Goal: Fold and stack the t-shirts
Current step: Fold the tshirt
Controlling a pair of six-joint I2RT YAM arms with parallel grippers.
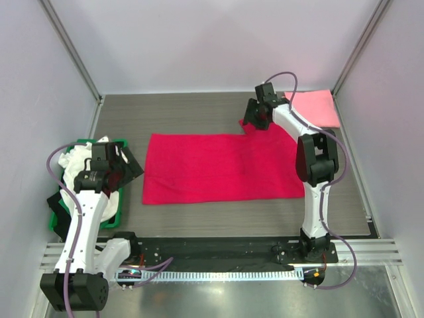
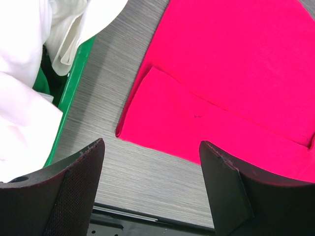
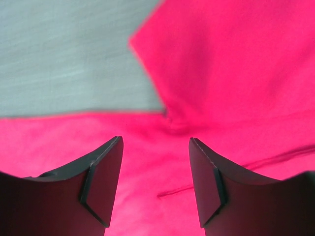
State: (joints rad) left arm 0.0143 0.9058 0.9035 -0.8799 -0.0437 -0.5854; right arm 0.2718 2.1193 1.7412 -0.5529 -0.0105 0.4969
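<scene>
My right gripper should next grab the crimson-red t-shirt (image 1: 218, 167) by its far sleeve, to fold that far side over toward the t-shirt's near side.
The crimson-red t-shirt (image 1: 218, 167) lies spread flat mid-table, with a sleeve sticking up at its far right. It fills the right wrist view (image 3: 221, 73) and shows in the left wrist view (image 2: 231, 83). My right gripper (image 1: 252, 122) is open just above the sleeve's armpit, holding nothing. My left gripper (image 1: 129, 169) is open and empty over bare table left of the shirt's near-left corner. A pink t-shirt (image 1: 317, 106) lies folded at the far right. A white t-shirt (image 1: 78, 159) is bunched in the green crate (image 1: 118, 212).
The green crate's rim (image 2: 69, 98) runs close to my left gripper, white cloth (image 2: 24, 73) spilling over it. A black rail (image 1: 218, 248) with the arm bases runs along the near edge. Walls enclose the table on three sides.
</scene>
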